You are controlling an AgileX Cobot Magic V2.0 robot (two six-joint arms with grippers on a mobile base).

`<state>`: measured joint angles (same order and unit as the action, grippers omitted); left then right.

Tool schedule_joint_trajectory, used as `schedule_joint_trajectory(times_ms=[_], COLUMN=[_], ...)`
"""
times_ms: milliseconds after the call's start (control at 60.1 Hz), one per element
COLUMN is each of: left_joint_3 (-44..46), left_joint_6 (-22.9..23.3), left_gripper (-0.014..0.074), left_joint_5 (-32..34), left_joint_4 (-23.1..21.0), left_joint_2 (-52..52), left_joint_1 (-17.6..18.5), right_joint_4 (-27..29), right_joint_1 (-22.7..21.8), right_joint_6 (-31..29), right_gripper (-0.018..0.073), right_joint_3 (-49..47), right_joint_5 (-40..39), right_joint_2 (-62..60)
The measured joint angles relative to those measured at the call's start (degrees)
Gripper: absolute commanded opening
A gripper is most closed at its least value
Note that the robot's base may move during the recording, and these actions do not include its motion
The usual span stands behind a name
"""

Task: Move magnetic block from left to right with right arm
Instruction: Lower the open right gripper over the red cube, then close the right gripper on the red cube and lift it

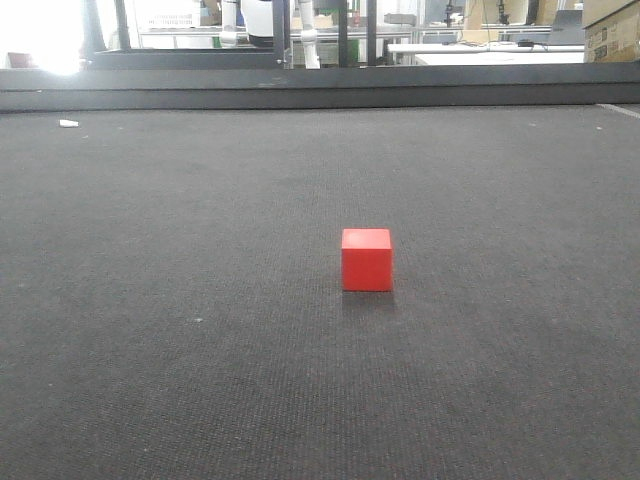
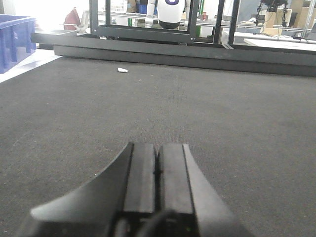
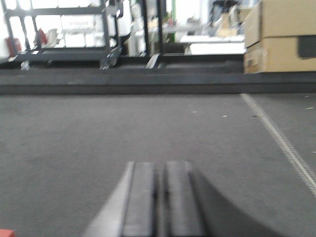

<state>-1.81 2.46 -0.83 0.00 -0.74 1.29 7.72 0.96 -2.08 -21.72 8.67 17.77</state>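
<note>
My right gripper is to grip the magnetic block [image 1: 367, 259] by its flat sides next, so that it can move the block across the mat.
The magnetic block [image 1: 367, 259], a small red-orange cube, stands alone on the dark grey mat [image 1: 200, 350], slightly right of centre in the front view. Neither arm appears in that view. In the left wrist view my left gripper [image 2: 158, 150] hangs low over bare mat, its fingers pressed together with nothing between them. The right wrist view is blurred; my right gripper [image 3: 159, 168] also has its fingers together over bare mat. A red sliver [image 3: 5, 233] shows at the bottom left corner of that view, probably the block, well left of the fingers.
A raised dark ledge [image 1: 320, 95] bounds the mat's far edge. A small white scrap [image 1: 68, 123] lies at the far left. A blue crate [image 2: 15, 39] stands off the mat's left side, cardboard boxes [image 3: 281, 34] beyond the right. A pale stripe [image 3: 281, 143] crosses the mat on the right.
</note>
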Motion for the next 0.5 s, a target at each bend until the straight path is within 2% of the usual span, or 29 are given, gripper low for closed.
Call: schedule_joint_trajectory(times_ms=[83, 166, 283, 383, 499], left_joint_3=[0.0, 0.0, 0.0, 0.0, 0.0], left_joint_6=[0.0, 0.0, 0.0, 0.0, 0.0], left_gripper=[-0.0116, -0.0116, -0.0116, -0.0116, -0.0116], left_joint_5=[0.0, 0.0, 0.0, 0.0, 0.0], left_joint_4=[0.0, 0.0, 0.0, 0.0, 0.0], left_joint_2=[0.0, 0.0, 0.0, 0.0, 0.0], left_joint_1=[0.0, 0.0, 0.0, 0.0, 0.0], right_joint_4=[0.0, 0.0, 0.0, 0.0, -0.4], right_joint_1=[2.37, 4.56, 7.93, 12.61, 18.0], right_joint_6=[0.0, 0.1, 0.1, 0.48, 4.36], right_gripper=[0.0571, 0.0628, 0.0628, 0.0625, 0.0623], right_joint_3=[-3.84, -8.0, -14.56, -22.7, -31.54], right_joint_5=[0.68, 2.67, 7.11, 14.52, 22.69], right_joint_2=[7.1, 13.99, 23.35, 33.25, 43.08])
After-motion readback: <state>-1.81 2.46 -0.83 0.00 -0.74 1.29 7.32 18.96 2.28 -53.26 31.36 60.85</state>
